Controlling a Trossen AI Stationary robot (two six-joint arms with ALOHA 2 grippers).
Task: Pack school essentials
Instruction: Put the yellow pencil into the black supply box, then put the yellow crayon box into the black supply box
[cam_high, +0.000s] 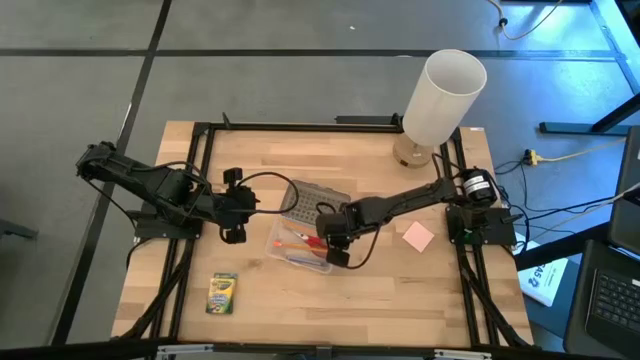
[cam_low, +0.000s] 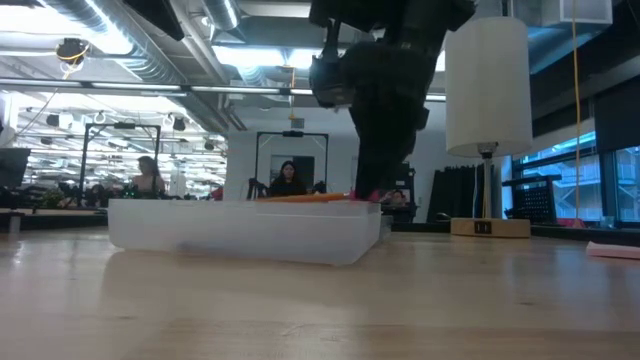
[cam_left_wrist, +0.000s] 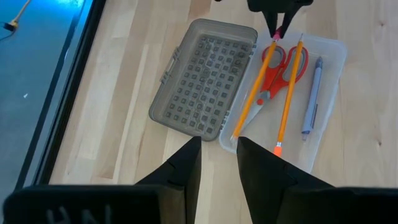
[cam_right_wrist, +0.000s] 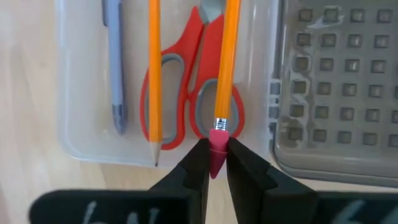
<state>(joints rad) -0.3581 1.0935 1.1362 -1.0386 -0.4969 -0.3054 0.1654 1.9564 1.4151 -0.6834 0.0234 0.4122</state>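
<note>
The orange pencil (cam_right_wrist: 227, 68) lies low over the red-handled scissors in the box (cam_right_wrist: 189, 81) in the right wrist view, so my right gripper needs to open its fingers.
A clear box (cam_high: 300, 248) lies mid-table with its grey dotted lid (cam_high: 312, 200) open beside it. In it are red-handled scissors (cam_right_wrist: 180, 93), a bluish-purple pen (cam_right_wrist: 115, 62) and two orange pencils. One pencil (cam_right_wrist: 154, 81) lies loose. My right gripper (cam_right_wrist: 216, 163), above the box's end (cam_high: 335, 245), is shut on the other pencil (cam_right_wrist: 227, 62). My left gripper (cam_left_wrist: 219, 163) is open and empty over the table beside the lid (cam_high: 238, 205). The green-and-yellow crayon box (cam_high: 222, 292) lies flat near the front left. The pink block (cam_high: 418, 236) lies flat to the right. My right gripper pinches the pencil's pink eraser end (cam_right_wrist: 217, 142) between its two fingertips. The fingers come from above, pointing down, and lie across the pencil. The rest of the pencil lies over the scissors inside the box; in the low view it shows about level with the box's rim (cam_low: 305, 197).
A tall white cylinder (cam_high: 440, 95) stands on a wooden base at the table's far right. Black frame rails run along the table's left, right and far edges. Bare wood lies near the front edge between the crayon box and the pink block.
</note>
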